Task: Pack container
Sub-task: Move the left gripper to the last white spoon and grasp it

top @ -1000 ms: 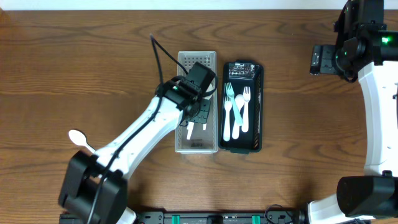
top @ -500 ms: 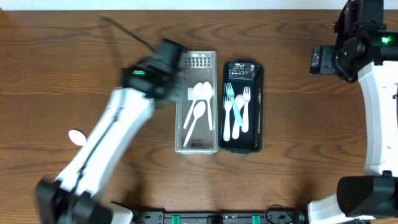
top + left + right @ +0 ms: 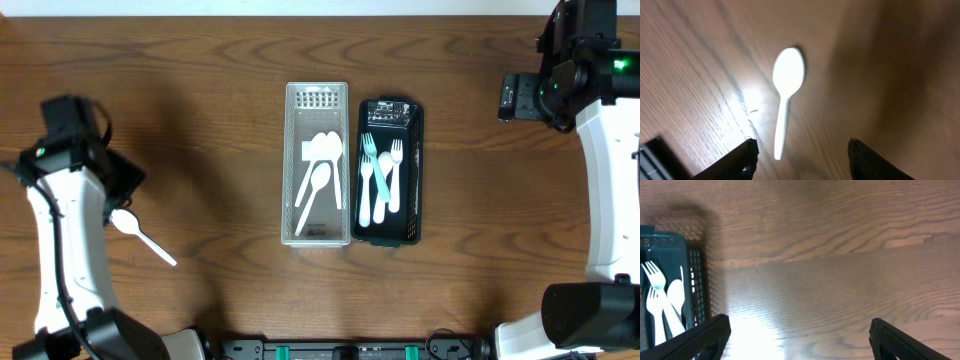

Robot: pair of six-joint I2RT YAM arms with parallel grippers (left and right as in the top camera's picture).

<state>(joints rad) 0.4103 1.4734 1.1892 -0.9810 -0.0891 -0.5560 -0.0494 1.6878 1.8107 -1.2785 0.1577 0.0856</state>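
Note:
The left gripper grabs the loose white spoon across its handle's neck beside the bowl end next, to lay it lengthwise in the white basket (image 3: 293,160).
A white plastic spoon (image 3: 138,232) lies loose on the wood table at the left; in the left wrist view it (image 3: 785,95) lies just ahead of the jaws. My left gripper (image 3: 122,185) is open and empty above its bowl end. A clear white basket (image 3: 293,160) at centre holds white spoons (image 3: 320,175). A black basket (image 3: 417,170) beside it holds white and teal forks and spoons (image 3: 380,180); its corner shows in the right wrist view (image 3: 695,280). My right gripper (image 3: 508,96) is open and empty at the far right.
The two baskets stand side by side, touching, in the middle of the brown wood table (image 3: 200,60). The right arm's white links (image 3: 610,170) run along the right edge. The left arm (image 3: 60,250) runs along the left edge.
My left arm has swung from over the white basket far to the left, leaving spoons in the basket. It now hovers over the loose spoon. The right arm has not moved.

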